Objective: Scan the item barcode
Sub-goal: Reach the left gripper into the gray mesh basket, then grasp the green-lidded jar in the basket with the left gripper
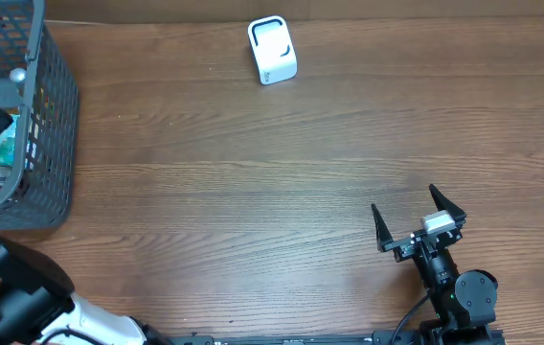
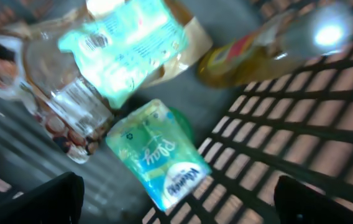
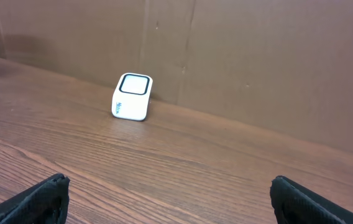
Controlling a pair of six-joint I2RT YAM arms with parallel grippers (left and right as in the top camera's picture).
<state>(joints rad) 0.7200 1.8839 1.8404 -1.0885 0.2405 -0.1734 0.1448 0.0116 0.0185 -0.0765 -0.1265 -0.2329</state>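
Observation:
My left gripper grabs the green-lidded jar next, and the teal tissue pack [image 2: 155, 152] lying over its lid will come up along with it.
The white barcode scanner [image 1: 272, 50] stands at the far middle of the table, also seen in the right wrist view as the scanner [image 3: 132, 96] against a cardboard wall. Several items lie in the grey wire basket [image 1: 52, 125]: a teal tissue pack [image 2: 155, 152], a bag with a teal label [image 2: 127, 46], a yellow bottle [image 2: 257, 53] and a clear pack of nuts [image 2: 58, 106]. My left gripper [image 2: 179, 208] hangs open just above the tissue pack and holds nothing. My right gripper [image 1: 404, 201] hangs open and empty well above the table at the near right.
The basket's mesh wall [image 2: 301, 124] rises to the right of my left fingers. A brown cardboard wall [image 3: 257, 56] closes off the back of the table behind the scanner. Wood tabletop [image 1: 253, 192] lies between the basket and the right arm.

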